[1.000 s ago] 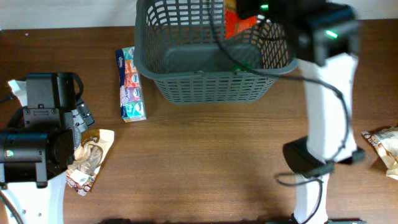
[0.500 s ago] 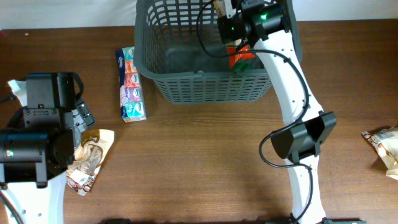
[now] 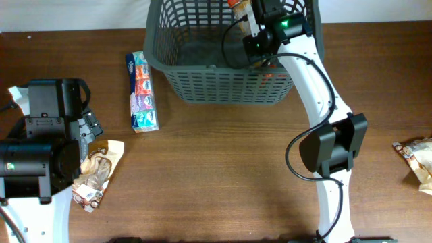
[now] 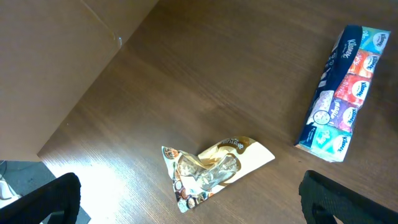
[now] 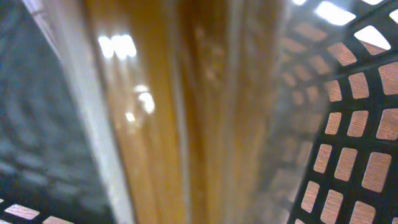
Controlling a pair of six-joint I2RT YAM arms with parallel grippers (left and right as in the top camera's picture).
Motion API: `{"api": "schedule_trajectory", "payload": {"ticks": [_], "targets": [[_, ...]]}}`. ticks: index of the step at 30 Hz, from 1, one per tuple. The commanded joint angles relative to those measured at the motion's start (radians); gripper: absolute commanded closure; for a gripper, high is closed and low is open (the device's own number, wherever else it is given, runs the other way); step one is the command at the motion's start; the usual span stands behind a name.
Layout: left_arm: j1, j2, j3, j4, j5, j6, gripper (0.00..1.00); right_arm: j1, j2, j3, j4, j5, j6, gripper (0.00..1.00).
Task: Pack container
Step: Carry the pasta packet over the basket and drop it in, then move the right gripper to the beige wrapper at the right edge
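I will release the orange packet with my right gripper, because the orange packet (image 3: 236,5) (image 5: 186,124) reaches down inside the basket's rim, over the basket's open bottom.
The container (image 3: 202,67) is a large dark grey lattice basket at the back middle of the table. My right gripper (image 3: 253,20) reaches into its right half and seems shut on an orange packet (image 3: 236,5). That packet (image 5: 186,124) fills the right wrist view, blurred, and hides the fingers, with the basket's lattice wall (image 5: 348,155) beside it. My left gripper (image 4: 199,211) is open and empty, hovering above a gold snack packet (image 4: 214,169) that lies on the table at the left (image 3: 98,172).
A long blue multipack of tissues (image 3: 142,91) lies left of the basket and also shows in the left wrist view (image 4: 342,93). Another snack packet (image 3: 415,158) lies at the table's right edge. The right arm's base (image 3: 291,241) stands right of centre.
My right arm has swung from the basket's right rim further into the basket with the orange packet. The basket has shifted slightly towards the back. The left arm has not moved.
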Motion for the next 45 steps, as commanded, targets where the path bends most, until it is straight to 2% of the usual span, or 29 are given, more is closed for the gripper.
{"api": "schedule_trajectory", "payload": {"ticks": [1,3,4,6,12,18,26,30,32,33,39,45], "targets": [[0.005,-0.004,0.009,0.001,0.003,-0.002,0.0,-0.014,-0.028,-0.022,0.004,0.027,0.016,0.87],[0.005,-0.004,0.009,0.001,0.003,-0.002,0.0,-0.014,-0.029,-0.021,0.003,0.027,0.016,0.74],[0.005,-0.004,0.009,0.001,0.003,-0.002,0.0,-0.014,-0.029,-0.021,0.003,0.027,0.016,0.59],[0.005,-0.004,0.009,0.001,0.003,-0.002,0.0,-0.014,-0.03,-0.021,-0.001,0.012,0.016,0.53],[0.005,-0.004,0.009,0.001,0.003,-0.002,0.01,-0.014,-0.033,0.03,-0.038,-0.007,0.016,0.52],[0.005,-0.004,0.009,0.001,0.003,-0.002,0.01,-0.014,-0.064,0.173,-0.109,-0.006,0.015,0.51],[0.005,-0.004,0.009,0.001,0.003,-0.002,0.0,-0.014,-0.147,0.386,-0.191,0.111,0.016,0.25],[0.005,-0.004,0.009,0.001,0.003,-0.002,0.0,-0.023,-0.221,0.526,-0.305,0.363,0.065,0.15],[0.005,-0.004,0.009,0.001,0.003,-0.002,0.0,-0.036,-0.255,0.557,-0.354,0.453,0.121,0.04],[0.005,-0.004,0.009,0.001,0.003,-0.002,0.0,-0.049,-0.274,0.565,-0.38,0.482,0.153,0.01],[0.005,-0.004,0.009,0.001,0.003,-0.002,0.0,-0.198,-0.373,0.566,-0.578,0.536,0.381,0.01],[0.005,-0.004,0.009,0.001,0.003,-0.002,0.0,-0.428,-0.438,0.523,-0.578,0.284,0.339,0.01]]}}
